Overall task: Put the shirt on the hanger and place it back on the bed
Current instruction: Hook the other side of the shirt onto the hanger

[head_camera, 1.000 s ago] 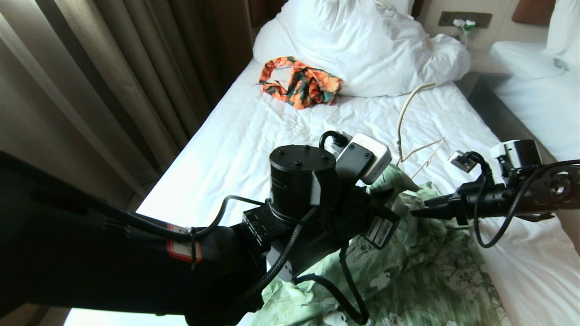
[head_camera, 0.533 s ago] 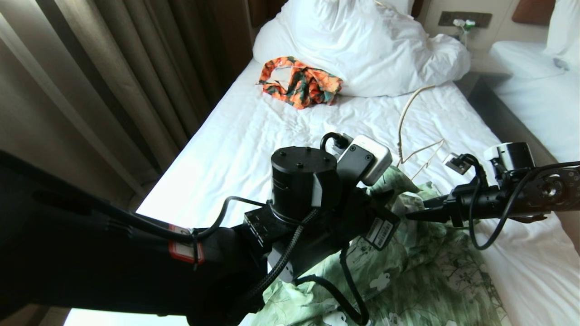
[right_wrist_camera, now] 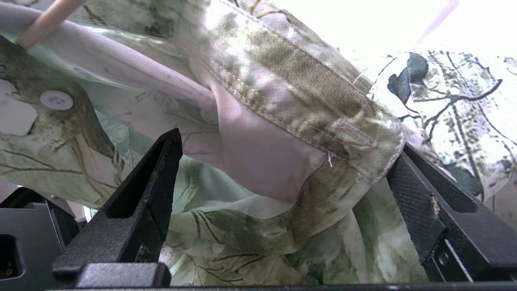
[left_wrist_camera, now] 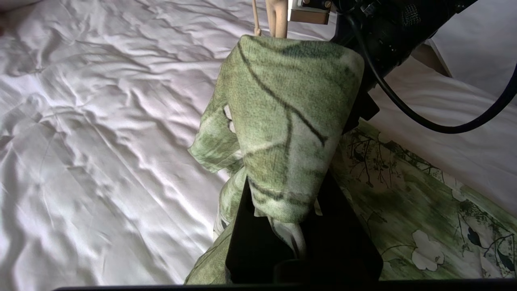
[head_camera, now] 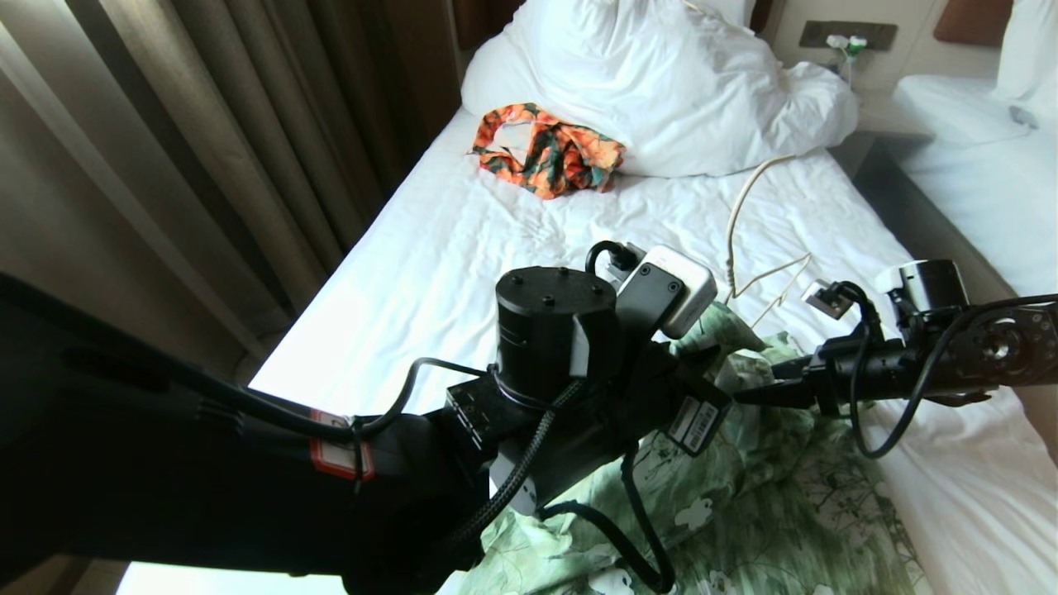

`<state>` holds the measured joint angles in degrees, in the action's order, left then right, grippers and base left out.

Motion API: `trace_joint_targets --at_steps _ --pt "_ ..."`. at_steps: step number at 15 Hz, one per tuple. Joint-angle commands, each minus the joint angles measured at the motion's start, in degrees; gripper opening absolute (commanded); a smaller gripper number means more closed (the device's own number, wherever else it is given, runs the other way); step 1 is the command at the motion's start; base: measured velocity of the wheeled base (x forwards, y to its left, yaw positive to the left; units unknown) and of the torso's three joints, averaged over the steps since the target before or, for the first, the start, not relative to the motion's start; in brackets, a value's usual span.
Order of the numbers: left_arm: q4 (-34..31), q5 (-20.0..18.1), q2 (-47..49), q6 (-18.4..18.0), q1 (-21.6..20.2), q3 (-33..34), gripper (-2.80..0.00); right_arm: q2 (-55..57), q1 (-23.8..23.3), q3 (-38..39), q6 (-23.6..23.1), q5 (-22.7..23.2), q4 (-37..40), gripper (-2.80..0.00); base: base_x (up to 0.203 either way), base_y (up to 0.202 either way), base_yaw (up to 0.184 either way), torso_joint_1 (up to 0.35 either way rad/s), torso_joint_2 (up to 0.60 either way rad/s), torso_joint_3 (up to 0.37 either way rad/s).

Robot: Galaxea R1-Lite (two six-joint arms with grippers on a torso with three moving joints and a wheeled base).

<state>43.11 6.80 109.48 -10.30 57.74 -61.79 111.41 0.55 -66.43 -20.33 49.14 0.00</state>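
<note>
Next, my right gripper grabs the shirt by its stitched buttonhole corner [right_wrist_camera: 364,145], to pull the shirt over the hanger [right_wrist_camera: 48,24].
The pale green leaf-print shirt [head_camera: 744,496] lies crumpled on the near part of the bed [head_camera: 463,273]. A raised fold of the shirt [left_wrist_camera: 282,121] is pinched by my left gripper [left_wrist_camera: 282,226], which is shut on it above the sheet. The cream hanger [head_camera: 773,277] sticks out from under that fold, its hook pointing toward the pillows. From the right, my right gripper [head_camera: 744,395] reaches in to the lifted cloth. Its fingers stand wide open around the shirt's stitched buttonhole edge [right_wrist_camera: 323,121], and the right gripper [right_wrist_camera: 284,149] clamps nothing. A hanger rod [right_wrist_camera: 44,20] shows beside a white button.
An orange-and-dark-green garment [head_camera: 550,157] lies further up the bed beside the big white duvet [head_camera: 661,83]. Brown curtains [head_camera: 207,149] hang along the left side. A dark nightstand [head_camera: 893,182] and a second white bed [head_camera: 984,165] are at the right.
My right arm has edged slightly left toward the lifted fold of the shirt. The left arm and the shirt it holds have stayed put.
</note>
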Motion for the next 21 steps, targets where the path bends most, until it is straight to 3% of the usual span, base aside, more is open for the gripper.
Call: trace_joint_targets --at_steps 1,2,3,10,16,21 --pt "0.31 0.05 -0.14 -0.07 0.01 0.09 -2.80 -0.22 0.07 -0.03 -0.14 0.25 0.00 0.00 0.000 0.000 0.000 0.000 0.00 0.000" --pt "0.31 0.05 -0.15 -0.07 0.01 0.18 -2.80 -0.23 0.07 0.07 -0.14 0.25 0.00 0.00 0.000 0.000 0.000 0.000 0.00 0.000" --pt "0.31 0.05 -0.15 -0.07 0.01 0.18 -2.80 -0.32 0.09 0.16 -0.14 0.25 0.00 -2.80 0.000 0.000 0.000 0.000 0.00 0.000" --pt "0.40 0.29 -0.73 0.04 0.01 0.77 -2.80 -0.72 0.02 0.20 0.83 0.08 0.03 -2.80 0.000 0.000 0.000 0.000 0.00 0.000" --pt "0.66 0.49 -0.59 0.25 0.01 3.51 -2.80 -2.73 -5.15 0.19 1.53 0.17 0.52 -2.80 0.000 0.000 0.000 0.000 0.00 0.000" --pt "0.79 1.11 -0.47 2.72 0.32 6.92 -2.80 -4.32 -9.56 0.16 1.53 0.25 0.70 -2.80 0.000 0.000 0.000 0.000 0.00 0.000"
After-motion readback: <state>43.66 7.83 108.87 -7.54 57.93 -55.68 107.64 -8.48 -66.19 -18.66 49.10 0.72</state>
